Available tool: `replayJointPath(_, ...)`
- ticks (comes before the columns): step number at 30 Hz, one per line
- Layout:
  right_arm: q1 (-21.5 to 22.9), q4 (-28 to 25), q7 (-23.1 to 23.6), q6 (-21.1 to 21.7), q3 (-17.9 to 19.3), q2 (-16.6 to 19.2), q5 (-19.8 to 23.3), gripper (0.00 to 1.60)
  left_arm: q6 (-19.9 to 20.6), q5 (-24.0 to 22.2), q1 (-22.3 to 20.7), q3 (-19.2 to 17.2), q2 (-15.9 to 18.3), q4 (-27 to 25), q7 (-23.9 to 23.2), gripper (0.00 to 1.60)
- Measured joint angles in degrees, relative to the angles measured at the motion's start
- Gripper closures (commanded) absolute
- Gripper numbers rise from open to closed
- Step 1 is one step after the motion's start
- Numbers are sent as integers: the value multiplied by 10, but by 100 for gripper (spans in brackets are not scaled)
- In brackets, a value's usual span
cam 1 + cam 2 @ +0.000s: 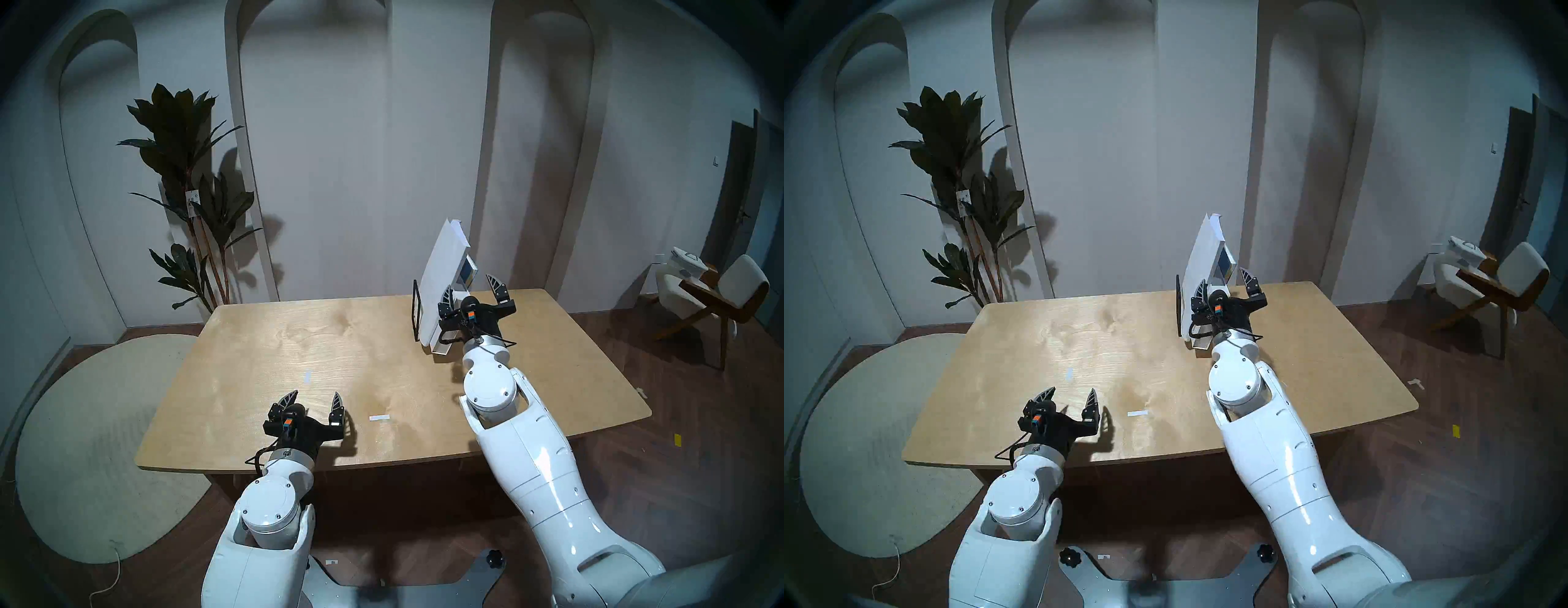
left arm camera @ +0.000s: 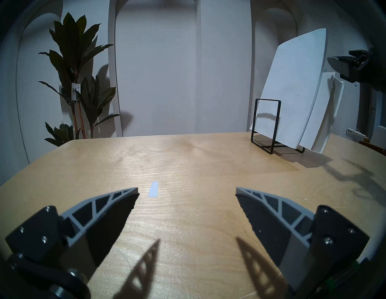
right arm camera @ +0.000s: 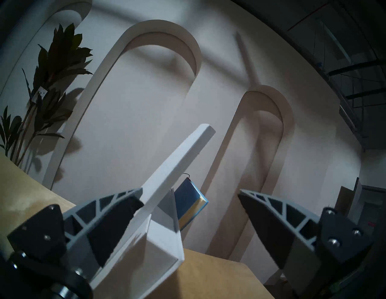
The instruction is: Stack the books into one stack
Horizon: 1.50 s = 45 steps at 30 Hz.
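Observation:
My right gripper grabs the large white booklet by its long narrow edge [image 1: 457,268] [image 3: 172,167] next, to lay it flat on the tabletop as the base of the stack.
Three books lean upright against a black wire rack [image 1: 415,305] at the table's far right. The large white booklet [image 1: 441,271] is nearest the rack. A thick white hardcover [image 3: 158,240] leans behind it. A smaller blue notebook [image 1: 468,271] is furthest right. My right gripper [image 1: 470,291] is open with the books' near edges between its fingers. Its left finger [image 3: 108,210] is in front of the booklet's [image 3: 179,162] near edge. The blue notebook also shows in the right wrist view [image 3: 191,200]. My left gripper [image 1: 314,399] is open and empty, low over the table near its front edge.
The wooden table [image 1: 297,339] carries two white tape strips, one in the middle [image 1: 308,376] and one towards the front [image 1: 379,417]. A potted plant [image 1: 182,170] stands beyond the far left corner. A chair [image 1: 712,293] stands on the right.

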Motion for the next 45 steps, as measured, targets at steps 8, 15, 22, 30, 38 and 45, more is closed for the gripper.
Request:
replayJointPath(8, 40, 65, 18, -42, 4, -14, 14, 0, 0, 0, 0, 0, 0, 0, 0, 0)
replayJointPath(15, 78, 130, 14, -85, 0, -18, 8, 0, 0, 0, 0, 0, 0, 0, 0, 0)
replayJointPath(22, 109, 189, -26, -108, -2, -26, -6, 0, 0, 0, 0, 0, 0, -1, 0, 0)
replayJointPath(30, 129, 225, -46, -131, -3, -25, -20, 0, 0, 0, 0, 0, 0, -1, 0, 0)
replayJointPath(38, 140, 239, -52, -145, -2, -16, -27, 0, 0, 0, 0, 0, 0, -1, 0, 0)
replayJointPath(45, 140, 229, -31, -134, 5, -14, -13, 100, 0, 0, 0, 0, 0, -1, 0, 0)
